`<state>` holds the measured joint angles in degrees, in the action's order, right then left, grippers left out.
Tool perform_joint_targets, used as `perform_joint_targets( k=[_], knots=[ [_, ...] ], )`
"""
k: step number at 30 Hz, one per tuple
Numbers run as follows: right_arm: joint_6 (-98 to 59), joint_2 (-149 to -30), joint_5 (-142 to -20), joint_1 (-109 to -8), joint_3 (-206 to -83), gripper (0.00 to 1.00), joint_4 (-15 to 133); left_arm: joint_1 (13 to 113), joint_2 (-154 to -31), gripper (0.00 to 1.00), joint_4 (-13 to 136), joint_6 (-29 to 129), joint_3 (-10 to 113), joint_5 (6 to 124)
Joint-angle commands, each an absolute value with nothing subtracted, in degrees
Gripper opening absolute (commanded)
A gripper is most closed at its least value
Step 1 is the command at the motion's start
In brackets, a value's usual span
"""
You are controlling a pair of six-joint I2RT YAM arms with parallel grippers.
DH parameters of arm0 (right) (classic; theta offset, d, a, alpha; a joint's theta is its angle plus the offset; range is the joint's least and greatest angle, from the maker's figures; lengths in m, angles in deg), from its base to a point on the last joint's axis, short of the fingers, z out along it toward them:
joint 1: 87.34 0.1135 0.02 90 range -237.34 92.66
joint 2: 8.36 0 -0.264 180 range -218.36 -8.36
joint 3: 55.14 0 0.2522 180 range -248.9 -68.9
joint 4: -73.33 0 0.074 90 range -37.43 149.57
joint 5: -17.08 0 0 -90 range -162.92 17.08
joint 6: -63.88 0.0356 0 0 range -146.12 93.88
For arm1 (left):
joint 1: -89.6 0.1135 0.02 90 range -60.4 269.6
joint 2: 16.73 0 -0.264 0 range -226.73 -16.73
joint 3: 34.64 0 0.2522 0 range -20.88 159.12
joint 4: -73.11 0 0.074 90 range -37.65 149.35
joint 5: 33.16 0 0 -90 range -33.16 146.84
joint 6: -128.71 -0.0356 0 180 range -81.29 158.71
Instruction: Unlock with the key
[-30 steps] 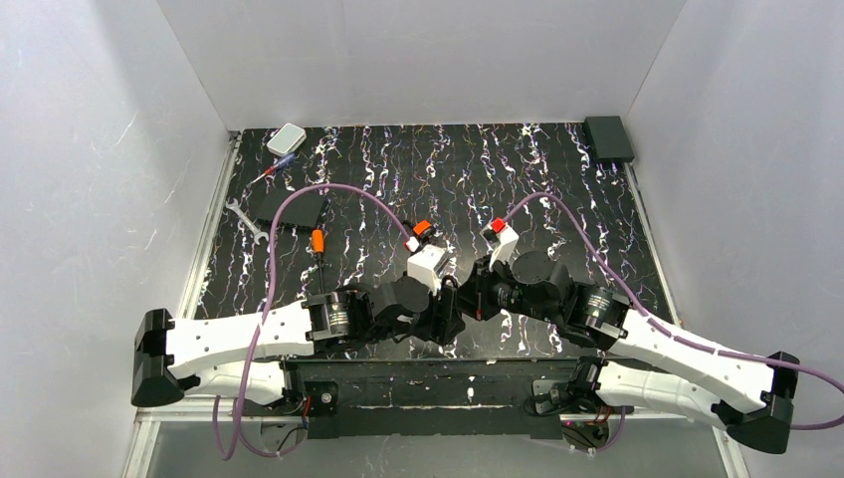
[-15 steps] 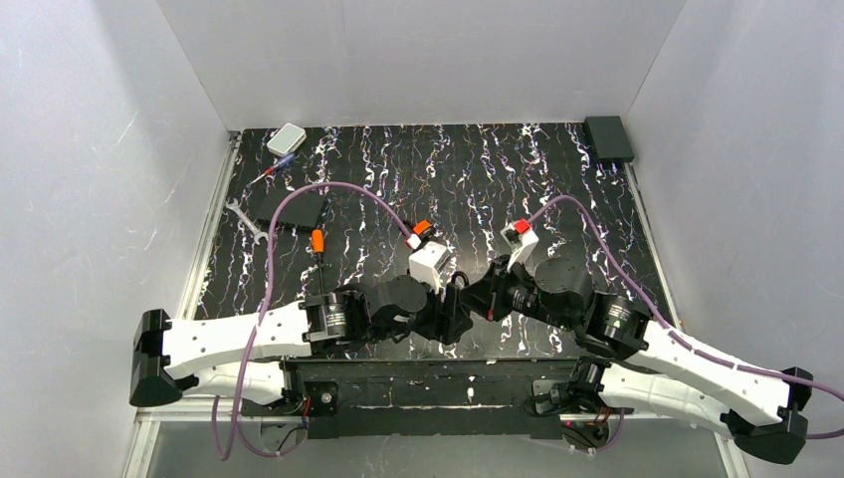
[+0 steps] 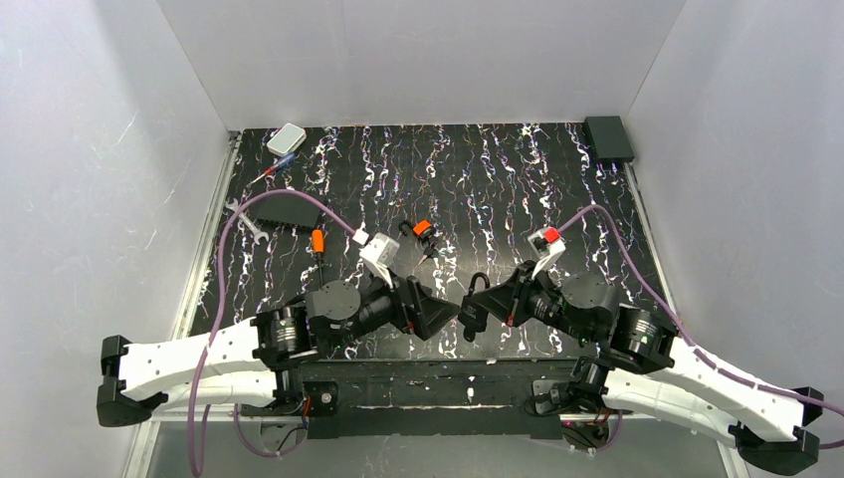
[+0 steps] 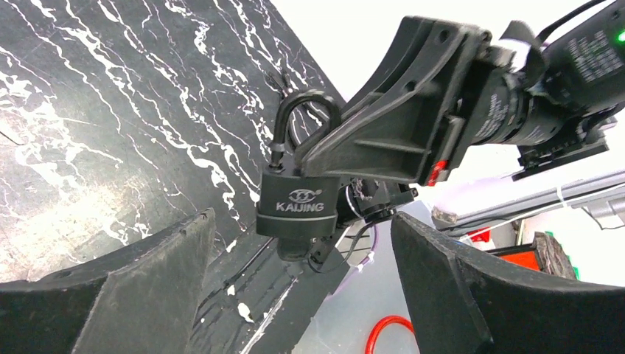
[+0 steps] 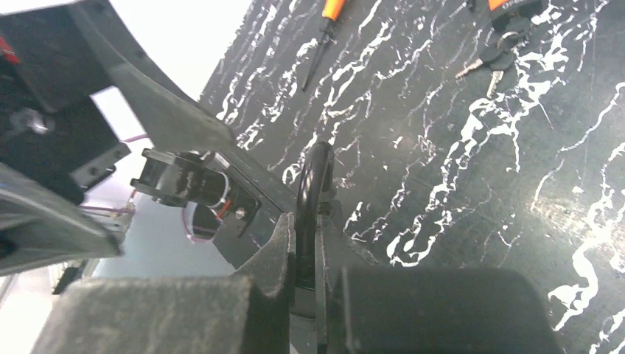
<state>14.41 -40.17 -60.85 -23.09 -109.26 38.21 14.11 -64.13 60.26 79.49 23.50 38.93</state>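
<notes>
The robot's left gripper will next grab the padlock's body across its broad KAIJING sides, which leaves the right gripper free to let go of the padlock's already open shackle.
The dark padlock marked KAIJING hangs in the air, held by its shackle between the fingers of my right gripper, which is shut. In the top view the padlock is near the table's front edge. A short black stub that looks like the key's head sticks out under the lock body. My left gripper is open and empty, its jaws wide on either side of the lock and short of it. I cannot tell whether the shackle is loose.
Two more small black-headed keys lie by an orange-and-black padlock. An orange-handled screwdriver, a wrench, a flat black pad and a white box are at the left. A black box is at the back right.
My left gripper has let go at the padlock, opened and pulled back to the left. My right arm has moved right and lower with the padlock.
</notes>
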Motion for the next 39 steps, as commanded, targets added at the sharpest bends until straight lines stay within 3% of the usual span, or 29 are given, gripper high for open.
perform_joint_targets(
  k=[1, 7, 20, 32, 37, 39],
  knots=[
    [14.8, -37.1, -62.7, -22.8, -109.8, 0.01, 49.6, 14.3, -64.1, 0.87, 64.6, 77.0, 21.5, 40.9],
    [11.9, -32.2, -71.9, -22.8, -108.1, 0.01, 58.2, 14.3, -64.2, 0.85, 69.8, 74.7, 21.1, 50.4],
    [11.1, -29.3, -76.4, -22.8, -109.7, 0.01, 62.6, 14.3, -67.2, 0.73, 74.1, 74.6, 22.3, 59.3],
    [11.6, -28.9, -76.7, -22.8, -109.6, 0.01, 62.1, 14.3, -74.0, 0.33, 78.2, 76.3, 26.0, 63.3],
    [11.1, -27.9, -75.7, -22.8, -109.4, 0.01, 61.0, 14.3, -72.3, 0.00, 78.6, 76.7, 24.7, 61.5],
    [11.0, -27.7, -74.7, -22.8, -109.6, 0.01, 60.2, 14.3, -71.4, 0.00, 78.5, 77.2, 23.9, 59.5]
  ],
)
